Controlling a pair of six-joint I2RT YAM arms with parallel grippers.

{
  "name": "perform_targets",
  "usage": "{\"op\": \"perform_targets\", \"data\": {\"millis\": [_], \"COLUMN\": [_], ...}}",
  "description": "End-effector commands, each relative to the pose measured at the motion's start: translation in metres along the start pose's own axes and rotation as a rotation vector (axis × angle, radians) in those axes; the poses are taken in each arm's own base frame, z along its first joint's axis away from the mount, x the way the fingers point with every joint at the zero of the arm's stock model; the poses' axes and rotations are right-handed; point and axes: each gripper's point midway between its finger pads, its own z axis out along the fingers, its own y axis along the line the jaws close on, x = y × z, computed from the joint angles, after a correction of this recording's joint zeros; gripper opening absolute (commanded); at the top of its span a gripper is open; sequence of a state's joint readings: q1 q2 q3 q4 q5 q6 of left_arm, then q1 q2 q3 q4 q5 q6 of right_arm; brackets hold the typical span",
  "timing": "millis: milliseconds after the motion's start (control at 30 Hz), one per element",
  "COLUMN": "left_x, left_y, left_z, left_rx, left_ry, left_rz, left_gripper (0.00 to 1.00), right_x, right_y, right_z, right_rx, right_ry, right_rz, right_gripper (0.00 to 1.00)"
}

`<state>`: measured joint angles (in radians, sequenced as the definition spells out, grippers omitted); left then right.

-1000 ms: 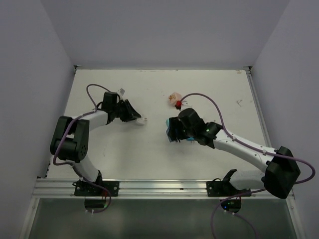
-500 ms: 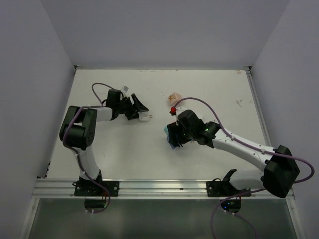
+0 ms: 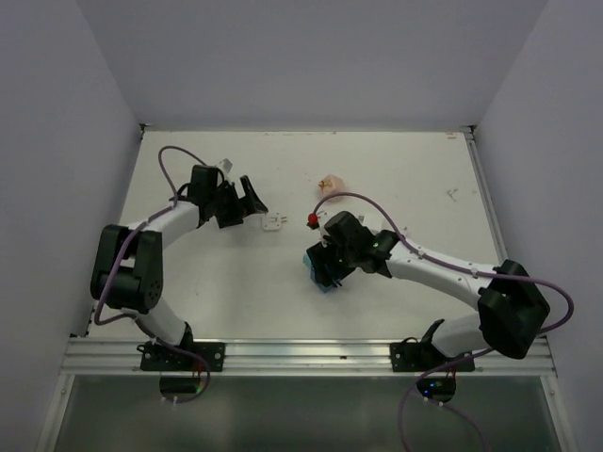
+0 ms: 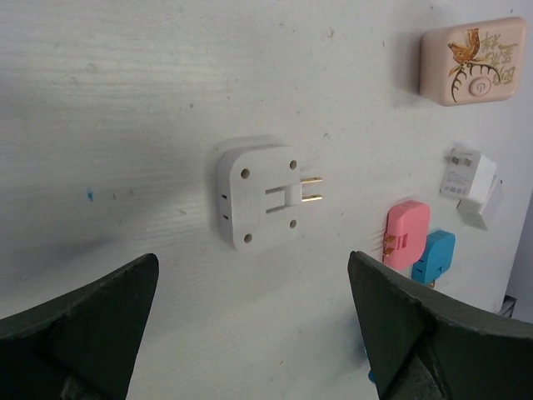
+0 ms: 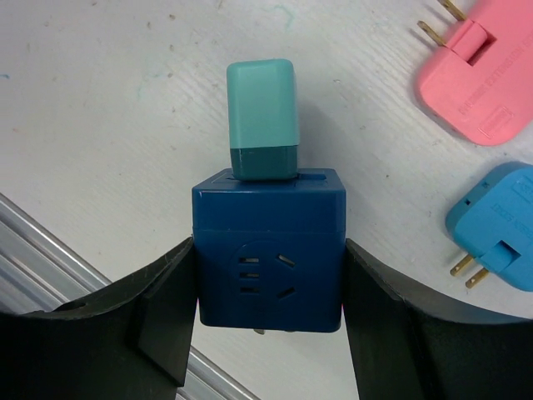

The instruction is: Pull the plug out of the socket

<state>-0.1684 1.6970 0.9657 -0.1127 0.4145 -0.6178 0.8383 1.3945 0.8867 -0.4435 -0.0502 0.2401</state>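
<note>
Next, my left gripper grabs the opposite sides of the teal plug, clear of the dark blue socket (image 3: 317, 266), to pull the plug off.
My right gripper (image 5: 268, 292) is shut on a dark blue cube socket (image 5: 268, 250), one finger pressed on each side. A teal plug (image 5: 261, 117) sits pushed into the socket's far face. From above, the socket (image 3: 317, 266) is held low over the table's middle. A white flat plug (image 4: 260, 194) with two brass pins lies on the table, and my left gripper (image 4: 250, 325) stands wide open just short of it, touching nothing. In the top view the white plug (image 3: 274, 223) lies just right of the left gripper (image 3: 252, 207).
A pink plug (image 5: 483, 75) and a light blue plug (image 5: 500, 225) lie on the table right of the socket. A peach box (image 4: 472, 60) and a small white adapter (image 4: 469, 179) lie further back. The metal rail (image 3: 301, 356) runs along the near edge.
My left gripper has opened and let go of the white plug, which now lies on the table. The right gripper, still holding the socket, has shifted slightly left.
</note>
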Motion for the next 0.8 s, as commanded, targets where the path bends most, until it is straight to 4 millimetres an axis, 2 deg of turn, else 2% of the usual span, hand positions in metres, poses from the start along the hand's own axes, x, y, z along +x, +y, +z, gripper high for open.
{"op": "perform_targets", "data": {"millis": [0, 167, 200, 300, 333, 400, 433, 567, 633, 700, 733, 767], "left_x": [-0.001, 0.021, 0.033, 0.057, 0.058, 0.073, 0.076, 0.088, 0.088, 0.092, 0.089, 0.088], "left_y": [0.009, 0.001, 0.001, -0.003, -0.008, -0.017, -0.029, -0.05, -0.062, -0.065, -0.076, -0.077], "left_z": [-0.04, -0.066, -0.07, -0.075, -0.075, -0.077, -0.076, -0.075, -0.075, -0.074, -0.074, -0.075], "left_rx": [-0.083, -0.058, -0.046, -0.003, 0.022, 0.06, 0.097, 0.16, 0.195, 0.201, 0.243, 0.251], "left_ry": [-0.037, -0.029, -0.017, 0.009, -0.005, 0.003, -0.005, -0.011, -0.024, -0.029, -0.051, -0.062], "left_rz": [0.106, 0.061, 0.036, -0.053, -0.058, -0.096, -0.1, -0.122, -0.136, -0.152, -0.157, -0.163], "left_gripper": [1.0, 1.0, 1.0, 1.0, 1.0, 1.0, 1.0, 1.0, 1.0, 1.0, 0.99, 1.0], "right_x": [-0.035, -0.037, -0.038, -0.042, -0.045, -0.052, -0.057, -0.066, -0.068, -0.069, -0.07, -0.07], "right_y": [0.024, 0.032, 0.034, 0.043, 0.046, 0.053, 0.056, 0.063, 0.064, 0.066, 0.068, 0.068], "right_z": [-0.006, 0.006, 0.007, 0.013, 0.014, 0.015, 0.015, 0.013, 0.012, 0.01, 0.009, 0.009], "right_rx": [-0.102, -0.125, -0.13, -0.152, -0.161, -0.181, -0.188, -0.197, -0.198, -0.205, -0.209, -0.21], "right_ry": [-0.122, -0.156, -0.161, -0.184, -0.194, -0.223, -0.241, -0.273, -0.277, -0.284, -0.291, -0.294], "right_rz": [-0.061, -0.077, -0.08, -0.084, -0.083, -0.069, -0.064, -0.051, -0.048, -0.046, -0.044, -0.042], "right_gripper": [0.0, 0.0, 0.0, 0.0, 0.0, 0.0, 0.0, 0.0, 0.0, 0.0, 0.0, 0.0]}}
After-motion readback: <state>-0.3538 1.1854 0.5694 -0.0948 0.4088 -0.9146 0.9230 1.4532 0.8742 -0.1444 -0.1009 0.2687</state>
